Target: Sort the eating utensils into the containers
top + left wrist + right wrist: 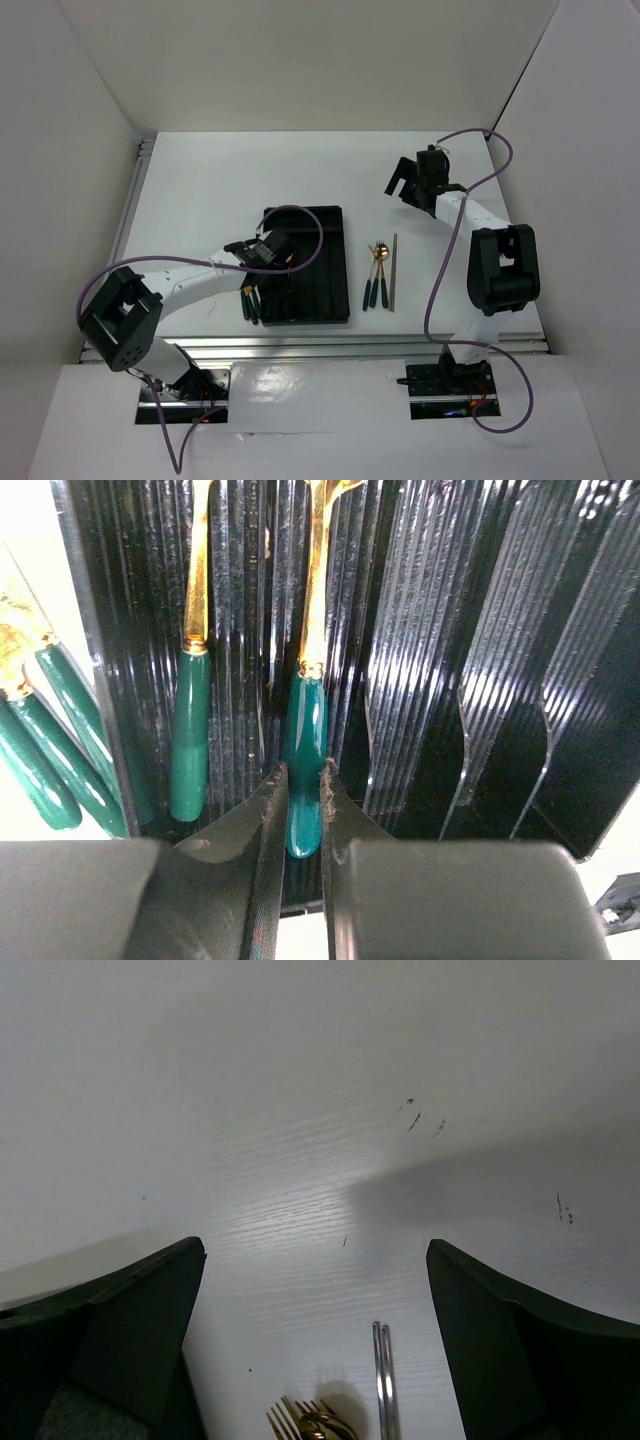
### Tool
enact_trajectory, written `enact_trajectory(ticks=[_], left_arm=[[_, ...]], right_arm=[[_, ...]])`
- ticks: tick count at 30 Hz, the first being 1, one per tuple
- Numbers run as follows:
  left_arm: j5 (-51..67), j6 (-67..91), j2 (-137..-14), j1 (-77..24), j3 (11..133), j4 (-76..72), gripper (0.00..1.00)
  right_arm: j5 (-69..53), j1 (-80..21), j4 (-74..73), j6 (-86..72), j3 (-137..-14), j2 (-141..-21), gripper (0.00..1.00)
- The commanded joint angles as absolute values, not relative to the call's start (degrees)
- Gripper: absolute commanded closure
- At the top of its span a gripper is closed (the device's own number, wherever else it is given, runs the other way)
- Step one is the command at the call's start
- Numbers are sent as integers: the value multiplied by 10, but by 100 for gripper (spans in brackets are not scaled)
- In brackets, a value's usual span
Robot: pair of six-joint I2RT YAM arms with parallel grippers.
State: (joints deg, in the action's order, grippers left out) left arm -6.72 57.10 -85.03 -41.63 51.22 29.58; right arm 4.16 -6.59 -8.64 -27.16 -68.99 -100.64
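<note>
My left gripper opens now. The gold-headed utensil lies lengthwise over its ribbed tray section, handle end inside the tray's edge, so the utensil would land inside.
The black tray [325,240] lies in the middle of the table. My left gripper [270,250] is over its left part, shut on the dark teal handle of a gold-headed utensil [308,710]. The fingertips [270,790] pinch the handle's end over a ribbed compartment of the tray [450,630]. Another teal-handled utensil [190,730] lies in the compartment to its left. More utensils [248,303] lie on the table beside the tray's left edge. My right gripper [408,182] is open and empty above the table, beyond a fork and a spoon [376,272] and the two grey sticks [394,272].
The right wrist view shows the fork tines [300,1422] and the two sticks' tips [382,1380] just below my open right gripper [315,1250]. White walls enclose the table on three sides. The left arm's purple cable loops above the tray [300,215].
</note>
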Motion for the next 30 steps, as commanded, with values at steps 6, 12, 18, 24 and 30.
enact_trajectory(ticks=[6, 12, 18, 24, 30], left_arm=[[-63, 560, -877, -426, 533, 299, 100], [-91, 560, -877, -438, 550, 325, 86], [-113, 555, -867, -443, 575, 339, 63], [-155, 562, -854, -443, 616, 388, 40], [-208, 562, -810, -443, 662, 422, 30]], right_arm=[[52, -62, -69, -274, -688, -1001, 0], [46, -62, -69, -274, -688, -1001, 0], [46, -62, -69, -274, -688, -1006, 0], [46, -62, -69, -274, -693, -1006, 0], [40, -62, -69, -274, -693, -1012, 0]])
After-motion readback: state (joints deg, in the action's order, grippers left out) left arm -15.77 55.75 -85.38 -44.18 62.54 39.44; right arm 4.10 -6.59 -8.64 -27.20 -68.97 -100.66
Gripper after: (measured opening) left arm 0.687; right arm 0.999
